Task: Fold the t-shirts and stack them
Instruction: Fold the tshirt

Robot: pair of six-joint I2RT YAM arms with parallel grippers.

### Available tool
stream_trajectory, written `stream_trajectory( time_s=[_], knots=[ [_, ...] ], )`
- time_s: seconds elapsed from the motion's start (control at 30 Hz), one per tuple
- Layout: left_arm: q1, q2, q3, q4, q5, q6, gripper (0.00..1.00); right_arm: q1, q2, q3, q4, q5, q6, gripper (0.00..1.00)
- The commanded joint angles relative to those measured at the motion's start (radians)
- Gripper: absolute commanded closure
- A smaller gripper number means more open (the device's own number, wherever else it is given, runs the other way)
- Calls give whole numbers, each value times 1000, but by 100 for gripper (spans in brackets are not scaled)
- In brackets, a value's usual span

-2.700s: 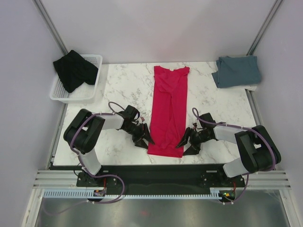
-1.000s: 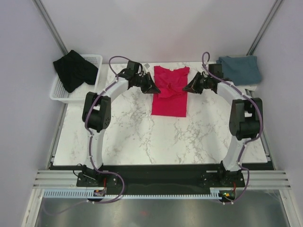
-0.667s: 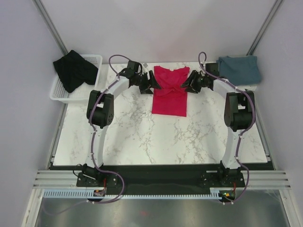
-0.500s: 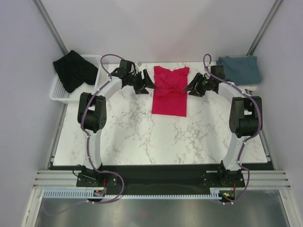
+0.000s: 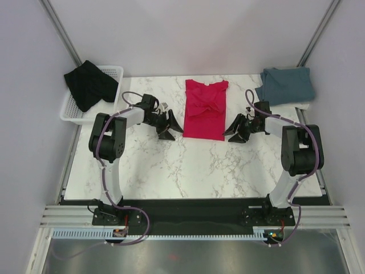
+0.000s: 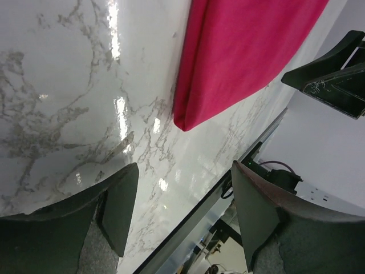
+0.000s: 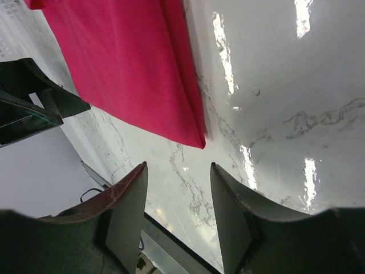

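I will grab the crimson red t-shirt (image 5: 205,109) by its near corner (image 5: 223,138) with my right gripper, opposite my left gripper's corner. Then the near edge of the t-shirt can fold over evenly.
The crimson red t-shirt (image 5: 205,109) lies folded in half on the marble table at the back middle; it also shows in the left wrist view (image 6: 239,51) and the right wrist view (image 7: 125,63). My left gripper (image 5: 170,128) is open and empty just left of the shirt's near left corner. My right gripper (image 5: 236,131) is open and empty just right of the near right corner. The blue-grey t-shirt (image 5: 287,85) lies folded at the back right. The black t-shirt (image 5: 88,84) hangs over the white basket (image 5: 109,108).
The basket stands at the table's back left corner. Grey walls and metal posts close in the table at the back and sides. The black table edge (image 5: 194,202) runs along the front by the arm bases.
Both grippers carried the red shirt's bottom hem to the back, folding it in half, let go, and drew back to the near corners of the folded shirt.
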Motion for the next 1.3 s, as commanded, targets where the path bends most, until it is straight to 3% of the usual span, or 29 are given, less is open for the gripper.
stream_trajectory(
  time_s=[0.0,0.17,0.23,0.7,0.87,0.97,1.0,1.07,1.1,1.13,1.2,1.27],
  knots=[
    [-3,29,7,7,41,-21,27,10,19,-1,29,-17,16,44],
    [-26,70,30,7,41,-21,27,28,52,5,52,-13,29,43],
    [-42,90,37,87,68,-115,27,36,63,7,62,-13,36,42],
    [-60,164,93,112,48,-131,36,61,140,65,76,10,30,43],
    [-62,179,105,120,44,-133,42,59,146,64,68,47,21,45],
    [-60,187,105,132,41,-134,55,59,149,64,66,59,15,48],
    [-62,192,106,137,42,-134,58,57,149,64,66,59,10,52],
    [-62,196,105,157,47,-145,78,59,149,65,68,61,-8,58],
    [-62,198,106,163,47,-147,83,59,149,65,68,59,-13,71],
    [-62,195,103,166,48,-150,95,59,144,65,68,59,-17,79],
    [-60,182,97,171,51,-151,98,59,135,65,66,55,-23,94],
    [-62,146,79,171,61,-157,98,59,106,62,63,53,-28,100]
  ],
)
